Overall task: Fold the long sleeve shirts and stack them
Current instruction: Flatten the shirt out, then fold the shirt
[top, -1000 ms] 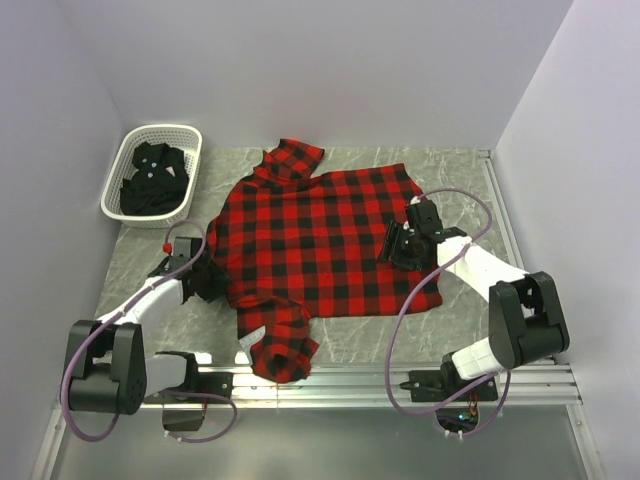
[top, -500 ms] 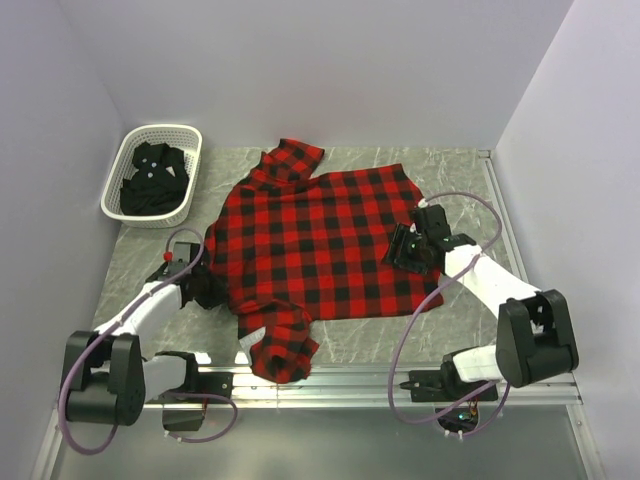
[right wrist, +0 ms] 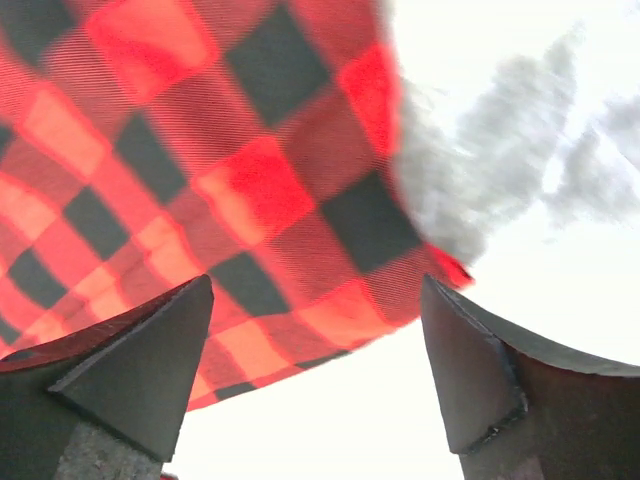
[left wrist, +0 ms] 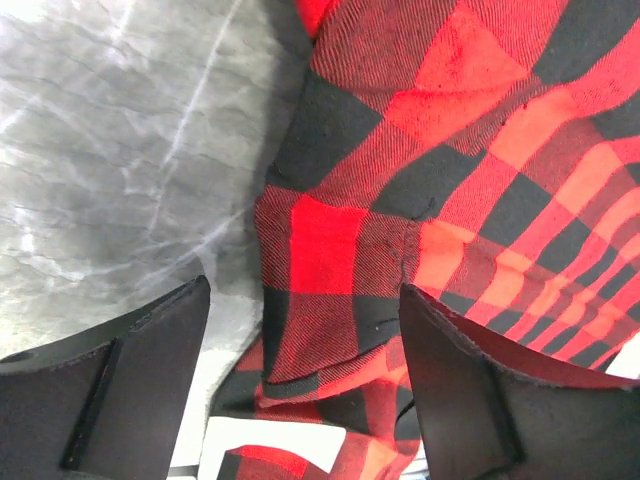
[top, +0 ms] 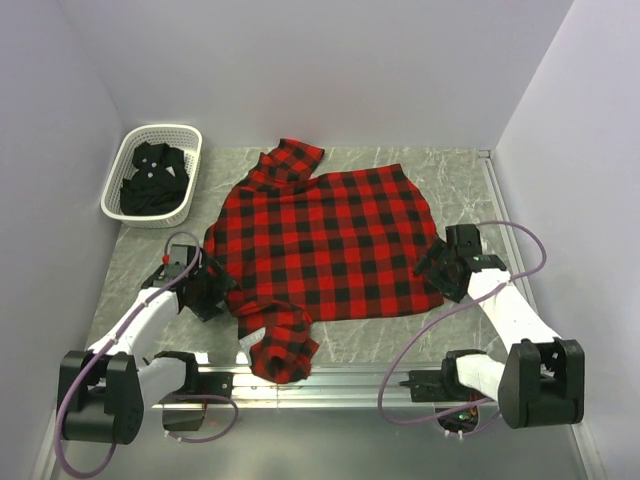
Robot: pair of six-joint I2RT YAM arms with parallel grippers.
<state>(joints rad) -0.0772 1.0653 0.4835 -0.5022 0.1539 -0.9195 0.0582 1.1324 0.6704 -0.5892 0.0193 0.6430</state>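
My left gripper should move about 4 cm to the right and about 2 cm back toward my base first and then close on the edge of the cloth. The flannel's lower fold and white tag are showing under my fingers.
The red-and-black flannel long sleeve shirt (top: 320,235) lies spread flat mid-table, with one sleeve bunched at the near edge (top: 283,350). The black long sleeve shirt (top: 152,180) sits crumpled in the basket. My left gripper (top: 207,290) is open at the flannel's left hem; in the left wrist view the gripper (left wrist: 303,292) straddles the cloth edge (left wrist: 330,260) without pinching it. My right gripper (top: 447,266) is open just off the flannel's lower right corner; in the right wrist view the gripper (right wrist: 316,287) hovers over that corner (right wrist: 300,250), holding nothing.
A white lattice basket (top: 160,130) stands at the back left. The grey marble table (top: 465,185) is walled on the left, back and right. A metal rail (top: 360,380) runs along the near edge, and the bunched sleeve hangs onto it.
My right gripper slid right, off the shirt body to its lower right corner, and opened wider. My left gripper closed briefly at the left hem, then opened. The shirt's right side lies flatter.
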